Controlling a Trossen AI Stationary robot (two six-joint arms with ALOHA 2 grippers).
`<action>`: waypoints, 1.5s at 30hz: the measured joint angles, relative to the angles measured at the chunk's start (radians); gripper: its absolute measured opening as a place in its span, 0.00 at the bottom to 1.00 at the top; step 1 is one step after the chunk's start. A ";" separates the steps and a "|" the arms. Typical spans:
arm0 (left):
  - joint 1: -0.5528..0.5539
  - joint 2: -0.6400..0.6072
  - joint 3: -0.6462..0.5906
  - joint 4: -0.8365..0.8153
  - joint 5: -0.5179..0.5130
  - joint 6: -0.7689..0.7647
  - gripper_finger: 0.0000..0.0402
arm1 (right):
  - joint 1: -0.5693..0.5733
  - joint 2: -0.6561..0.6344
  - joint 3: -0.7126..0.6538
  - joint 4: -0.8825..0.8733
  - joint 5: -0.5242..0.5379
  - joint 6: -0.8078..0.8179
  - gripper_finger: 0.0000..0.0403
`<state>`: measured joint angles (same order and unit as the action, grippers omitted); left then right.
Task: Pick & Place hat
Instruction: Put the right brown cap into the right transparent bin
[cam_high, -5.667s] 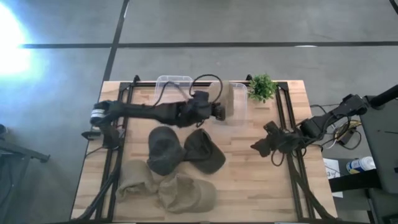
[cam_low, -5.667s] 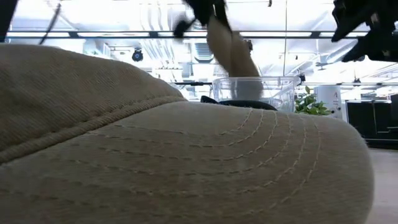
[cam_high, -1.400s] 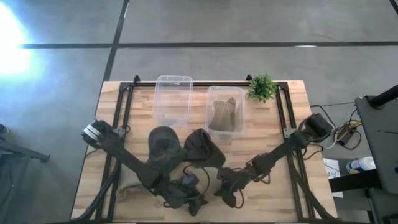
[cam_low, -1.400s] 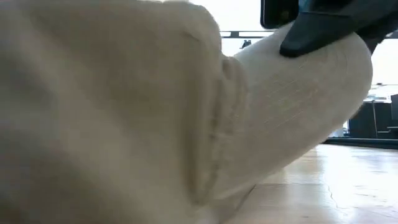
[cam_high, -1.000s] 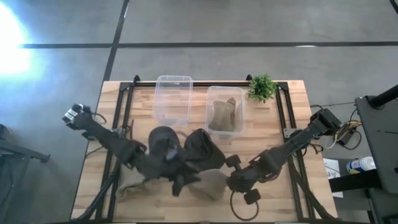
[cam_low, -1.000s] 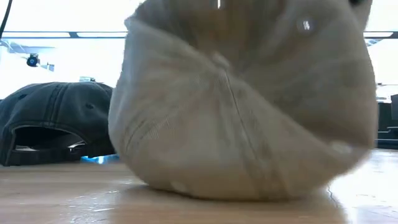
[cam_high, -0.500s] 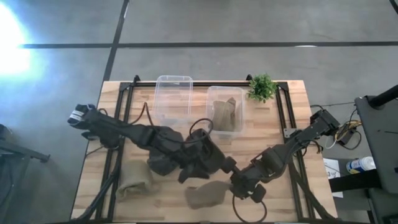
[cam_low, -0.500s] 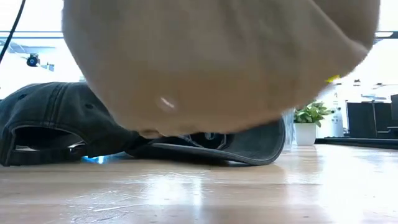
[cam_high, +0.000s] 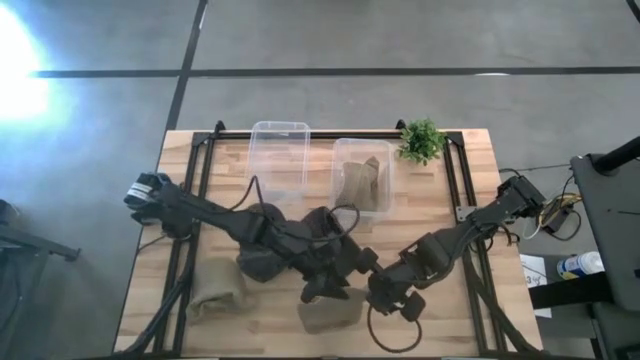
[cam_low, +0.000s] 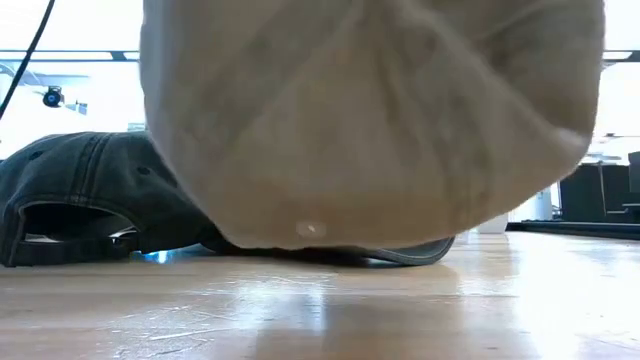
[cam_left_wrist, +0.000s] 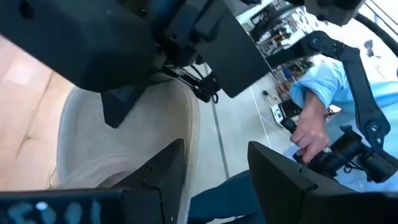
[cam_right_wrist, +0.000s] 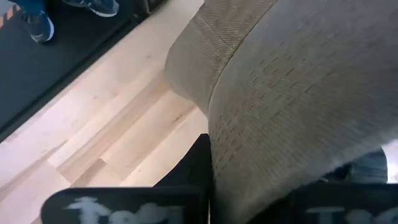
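Note:
My left gripper will next grab the tan hat by the edge of its brim (cam_left_wrist: 191, 134) to put it in the clear bin.
A tan hat (cam_high: 330, 316) hangs just above the table near its front edge; in the low view the tan hat (cam_low: 370, 120) fills much of the picture, clear of the wood. My right gripper (cam_high: 372, 298) reaches in from the right and is shut on it. My left gripper (cam_high: 326, 288) stands open right beside the hat, over the dark hats. In the left wrist view one finger (cam_left_wrist: 163, 169) is next to the hat's cloth (cam_left_wrist: 124, 137); whether they touch I cannot tell. My right gripper pinches the tan hat's cloth (cam_right_wrist: 249, 143) between its two fingers at the hat's right-hand edge (cam_high: 356, 308). Which part of the hat this is I cannot tell. It comes from the table's right, slanting down. The hat hangs below it, clear of the table.
Two dark hats (cam_high: 268, 250) (cam_high: 330, 238) lie mid-table, both showing in the low view (cam_low: 80, 195), the right one by its brim. Another tan hat (cam_high: 215, 290) lies front left. Two clear bins (cam_high: 278, 160) (cam_high: 386, 190) stand at the back, the right one holding a tan hat. A plant (cam_high: 421, 140) stands back right.
The tan hat, whose crown rested on the table a second ago, now hangs clear of it and has turned. My left gripper, still open, has gone toward the table's right, to just beside the right gripper.

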<state>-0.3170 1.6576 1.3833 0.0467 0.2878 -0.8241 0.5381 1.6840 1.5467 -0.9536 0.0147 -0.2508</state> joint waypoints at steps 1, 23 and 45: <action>-0.003 0.005 0.003 0.001 0.001 0.013 0.42 | 0.000 0.000 0.000 0.000 -0.002 0.000 0.03; -0.020 0.060 0.007 -0.147 -0.019 0.137 0.33 | -0.039 0.000 0.000 -0.014 -0.045 -0.004 0.03; -0.014 0.041 0.006 -0.096 -0.357 0.196 0.02 | 0.047 -0.201 0.000 -0.287 0.353 0.564 0.46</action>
<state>-0.3307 1.6988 1.3888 -0.0491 -0.0695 -0.6285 0.5849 1.4833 1.5463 -1.2404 0.3676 0.3136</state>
